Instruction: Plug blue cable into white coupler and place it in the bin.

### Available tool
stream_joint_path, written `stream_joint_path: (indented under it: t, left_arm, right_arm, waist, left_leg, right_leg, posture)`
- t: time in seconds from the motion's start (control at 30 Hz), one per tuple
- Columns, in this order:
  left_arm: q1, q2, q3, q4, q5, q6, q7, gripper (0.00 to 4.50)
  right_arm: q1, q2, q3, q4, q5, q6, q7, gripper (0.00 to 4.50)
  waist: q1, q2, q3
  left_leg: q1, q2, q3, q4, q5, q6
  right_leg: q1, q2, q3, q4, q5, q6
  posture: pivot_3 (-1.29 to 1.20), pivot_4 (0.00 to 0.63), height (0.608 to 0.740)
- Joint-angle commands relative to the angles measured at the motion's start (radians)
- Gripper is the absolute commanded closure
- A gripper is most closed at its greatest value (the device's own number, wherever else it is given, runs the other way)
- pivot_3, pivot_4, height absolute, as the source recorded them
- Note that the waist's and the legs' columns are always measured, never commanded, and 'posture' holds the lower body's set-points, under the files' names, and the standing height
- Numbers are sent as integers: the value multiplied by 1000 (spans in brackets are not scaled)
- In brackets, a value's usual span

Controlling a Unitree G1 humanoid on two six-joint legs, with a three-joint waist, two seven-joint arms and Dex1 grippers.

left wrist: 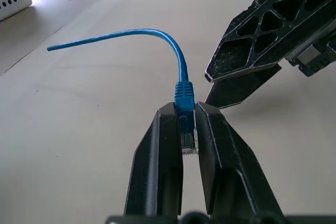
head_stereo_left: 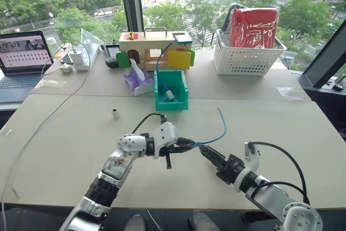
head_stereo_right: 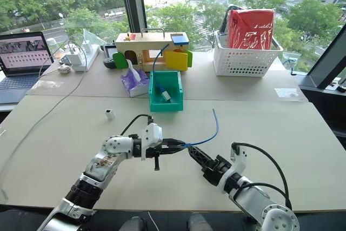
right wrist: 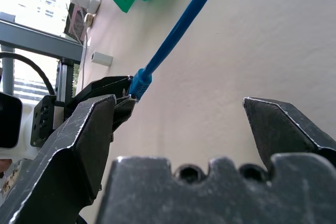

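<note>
My right gripper grabs the blue cable by the exposed boot (head_stereo_left: 198,144) just behind the clear plug next, since my left gripper's fingers cover the plug.
My left gripper (head_stereo_left: 186,145) is shut on the clear plug end of the blue cable (head_stereo_left: 216,133), held just above the table. In the left wrist view the plug (left wrist: 185,124) sits clamped between the two fingers, and the cable (left wrist: 157,32) arcs away to a free end. My right gripper (head_stereo_left: 207,153) is open, its fingertips right beside the plug, nothing between them. The right wrist view shows its wide-apart fingers (right wrist: 89,129) facing the cable (right wrist: 178,30). The white coupler (head_stereo_left: 115,113) stands alone on the table to the left. The teal bin (head_stereo_left: 184,87) sits farther back, centre.
Inside the bin lies a small white and blue item (head_stereo_left: 168,94). Behind it are a wooden box (head_stereo_left: 154,44) and a purple tissue pack (head_stereo_left: 138,82). A white lattice basket (head_stereo_left: 246,60) stands back right. A laptop (head_stereo_left: 21,58), a charger (head_stereo_left: 78,58) and a long grey cable (head_stereo_left: 48,114) lie at the left.
</note>
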Motion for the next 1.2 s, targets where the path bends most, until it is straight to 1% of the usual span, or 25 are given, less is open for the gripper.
stream_joint_path:
  t: [0.03, 0.2, 0.37, 0.43, 0.47, 0.5, 0.53, 0.73, 0.83, 0.97, 1.03, 1.07, 1.1, 1.13, 1.2]
  left_arm:
    - [3, -4, -6, -53, -28, 14, -2, 4470]
    - [10, -9, -10, -61, -46, 28, -6, 4470]
    - [20, -7, -12, -72, -50, 34, -1, 4470]
    - [21, -6, -13, -71, -50, 33, -2, 4470]
    - [22, -6, -14, -72, -50, 33, -3, 4470]
    - [23, -6, -15, -72, -51, 33, -3, 4470]
    - [22, -6, -15, -71, -51, 32, -4, 4470]
    - [19, -8, -17, -65, -50, 28, -4, 4470]
    - [17, -10, -20, -62, -51, 26, -4, 4470]
    - [15, -12, -19, -58, -54, 32, -4, 4470]
    - [11, -17, -12, -53, -67, 52, -4, 3465]
    - [11, -19, -4, -60, -98, 87, -15, 3238]
    - [12, -18, 0, -69, -120, 112, -28, 2888]
    - [11, -14, 0, -74, -125, 117, -33, 2445]
    - [4, -10, 17, -67, -108, 98, -3, 1781]
  right_arm:
    - [0, -2, 40, -11, 103, -81, -59, 0]
    - [23, -41, 109, 1, 197, -165, -127, 0]
    - [52, -82, 170, 0, 255, -247, -160, 0]
    - [59, -99, 185, 1, 272, -277, -166, 509]
    - [62, -109, 195, 1, 280, -292, -169, 676]
    - [65, -118, 205, 0, 288, -310, -171, 974]
    - [67, -127, 216, 0, 294, -326, -173, 1398]
    - [78, -174, 271, 1, 324, -401, -178, 3507]
    - [83, -197, 293, 5, 332, -427, -172, 4446]
    - [90, -226, 319, 6, 348, -457, -169, 4446]
    - [90, -239, 331, 7, 355, -472, -171, 4500]
    - [89, -245, 336, 7, 358, -478, -171, 4500]
    - [89, -251, 340, 7, 361, -482, -171, 4500]
    - [89, -257, 344, 8, 364, -488, -171, 4500]
    - [93, -269, 353, 9, 369, -500, -169, 4500]
  waist:
    - [-2, 0, 0]
    - [-4, 0, 0]
    - [-6, 0, 0]
    - [-7, 0, 0]
    - [-7, 0, 0]
    - [-8, 0, 0]
    - [-8, 0, 0]
    - [-9, 0, 0]
    - [-10, 0, 0]
    - [-9, 0, 0]
    - [-9, 0, 0]
    - [-10, 0, 0]
    - [-9, 0, 0]
    - [-10, 0, 0]
    - [-9, 0, 0]
  left_leg:
    - [0, 0, 0, 0, 0, 0]
    - [0, 0, 0, 0, 0, 0]
    - [0, 0, 0, 0, 0, 0]
    - [0, 0, -1, 0, 0, 0]
    - [0, 0, 0, 0, 0, 0]
    - [0, 0, 0, 0, 0, 0]
    - [0, 0, 0, 0, 0, 0]
    - [0, 0, -1, 0, 0, 0]
    - [0, 0, -1, 0, 0, 0]
    - [0, 0, -1, 0, 0, 0]
    - [0, 0, -1, 0, 0, 0]
    - [0, 0, -1, 0, 0, 0]
    - [0, 0, -1, 0, 0, 0]
    - [0, 0, -1, 0, 0, 0]
    - [0, 0, -1, 0, 0, 0]
  right_leg:
    - [0, 0, 0, 0, 0, 0]
    - [0, 0, 0, 0, -1, 0]
    - [0, 0, 0, 0, -1, -1]
    - [0, 0, 0, 0, -1, -1]
    - [0, 0, 0, 0, -1, -1]
    - [0, 0, 0, 0, -1, -1]
    - [0, 0, 0, 0, -1, -1]
    - [0, 0, 0, 0, -1, -1]
    - [0, 0, 0, 0, -1, -1]
    - [0, 0, 0, 0, -1, -1]
    - [0, 0, 0, 0, -1, -1]
    - [0, 0, 0, 0, -1, -1]
    - [0, 0, 0, 0, -1, -1]
    - [0, 0, 0, 0, -1, -1]
    - [0, 0, 0, 0, -1, -1]
  posture:
    - [0, 150, 715]
    - [0, 150, 715]
    - [0, 150, 715]
    - [0, 150, 715]
    - [0, 150, 715]
    - [0, 150, 715]
    - [0, 150, 715]
    - [0, 150, 715]
    - [0, 150, 715]
    - [0, 150, 715]
    - [0, 150, 715]
    - [0, 150, 715]
    - [0, 150, 715]
    - [0, 150, 715]
    - [0, 150, 715]
